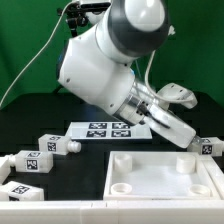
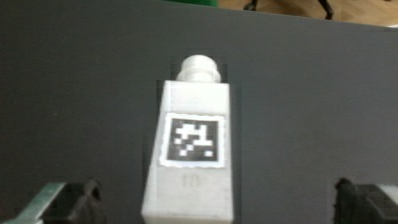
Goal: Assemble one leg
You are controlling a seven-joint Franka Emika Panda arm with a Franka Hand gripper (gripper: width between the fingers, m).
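I need to grip the leg next by its plain square end point(image 2: 189, 200), so the rounded peg stays free for a corner socket.
A leg point(image 2: 196, 140), a white square post with a black-and-white tag on its upper face and a rounded peg at its far end, lies on the black table. My gripper point(image 2: 217, 205) is open, its two dark fingers point(image 2: 71, 200) standing apart on either side of the leg's near end without touching it. In the exterior view the gripper point(image 1: 188, 138) reaches down at the exterior view's right, over this leg point(image 1: 207, 148). Three more legs lie at the exterior view's left: one point(image 1: 60, 145), a second point(image 1: 34, 160) and a third point(image 1: 12, 190).
The large white tray-like piece point(image 1: 165, 176) with round corner sockets lies in front, just below the gripper. The marker board point(image 1: 100, 129) lies flat behind the middle. A white wall runs along the front edge, and a green backdrop stands behind.
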